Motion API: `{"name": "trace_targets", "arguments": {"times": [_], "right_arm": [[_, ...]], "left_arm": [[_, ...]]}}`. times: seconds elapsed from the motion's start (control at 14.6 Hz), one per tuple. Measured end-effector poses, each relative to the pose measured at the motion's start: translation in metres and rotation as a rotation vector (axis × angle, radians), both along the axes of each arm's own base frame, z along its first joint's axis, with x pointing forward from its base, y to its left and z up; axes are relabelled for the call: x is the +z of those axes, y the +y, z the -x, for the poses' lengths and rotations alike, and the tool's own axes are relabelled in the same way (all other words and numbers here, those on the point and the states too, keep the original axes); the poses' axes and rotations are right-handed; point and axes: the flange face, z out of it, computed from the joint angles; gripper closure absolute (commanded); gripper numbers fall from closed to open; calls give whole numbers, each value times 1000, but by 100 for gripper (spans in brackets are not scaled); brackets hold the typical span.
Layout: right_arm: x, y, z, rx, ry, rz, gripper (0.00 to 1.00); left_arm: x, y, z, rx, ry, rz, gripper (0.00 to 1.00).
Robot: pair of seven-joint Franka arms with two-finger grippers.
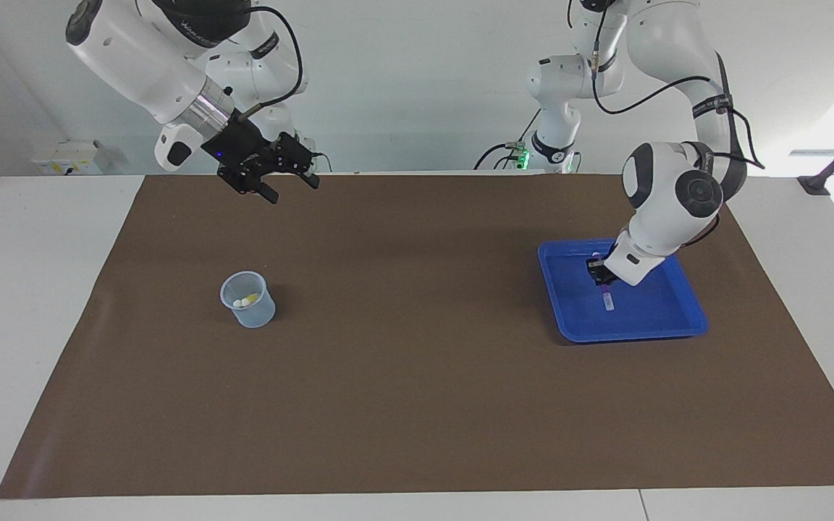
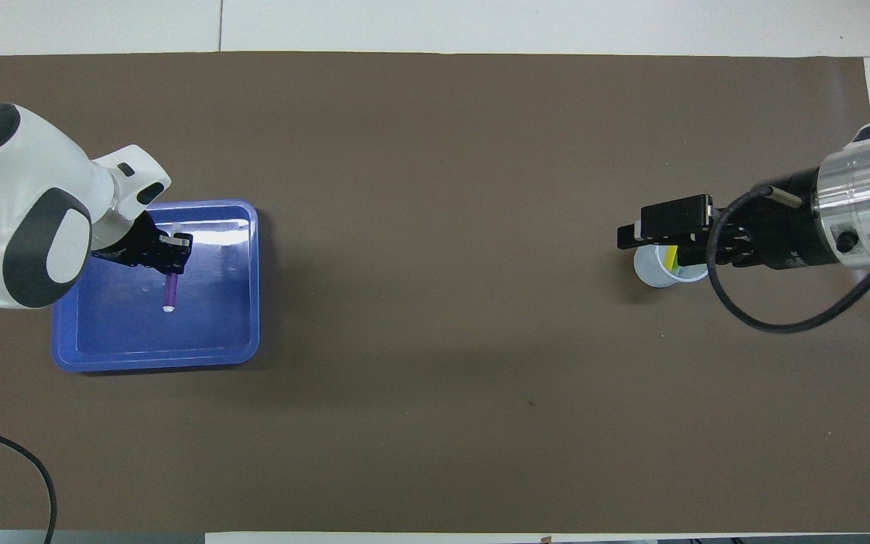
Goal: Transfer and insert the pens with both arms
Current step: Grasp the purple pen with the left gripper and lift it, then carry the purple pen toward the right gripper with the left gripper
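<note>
I need to grab the purple pen by its pale end [image 2: 168, 308] with my right gripper next, so it can stand in the light blue cup [image 2: 656, 269].
My left gripper [image 1: 600, 273] is down in the blue tray [image 1: 667, 318] and shut on the middle of the purple pen [image 1: 608, 297]. The pen is held nearly flat, pointing front to back, close to the tray floor. In the overhead view the left gripper [image 2: 176, 253] holds the same pen [image 2: 170, 289] over the tray [image 2: 231, 332]. My right gripper [image 1: 289, 187] is open and empty, raised over the mat at the right arm's end. A light blue cup [image 1: 247, 300] holds a yellow pen [image 1: 249, 297] and another pale pen end. I see green lights at the robots' edge of the table.
In the overhead view the raised right gripper [image 2: 626, 236] partly covers the cup [image 2: 660, 273]. A brown mat [image 1: 417, 376] covers the table. The white base of my left arm, with green lights, stands at the robots' edge of the table.
</note>
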Motion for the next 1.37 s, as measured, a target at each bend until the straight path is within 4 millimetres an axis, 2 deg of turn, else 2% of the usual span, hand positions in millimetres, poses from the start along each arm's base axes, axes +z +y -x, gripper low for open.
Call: {"name": "trace_targets", "arguments": {"times": [0.14,0.34,0.48,0.62,0.75,0.96,1.16,1.37], "right_arm": [[-4,2,1,-21,2,-47,0],[-14,4,7,-56,8,-102,0],[-16,4,10,-100,17,-136,0],[-14,9,11,-156,35,-165,0],[-11,25,11,-196,38,-174,0],[-8,55,15,-224,48,-179,0],[-9,60,16,-227,50,-179,0],[-9,67,17,-231,33,-181,0]], "left_arm": [[39,-4,1,86,37,50,100],[101,-21,4,416,101,157,100],[131,-45,10,660,148,212,100],[152,-83,21,876,214,242,100],[164,-122,28,1071,282,277,100],[159,-167,36,1291,341,297,100],[148,-201,44,1459,378,334,100],[142,-222,55,1571,430,371,100]]}}
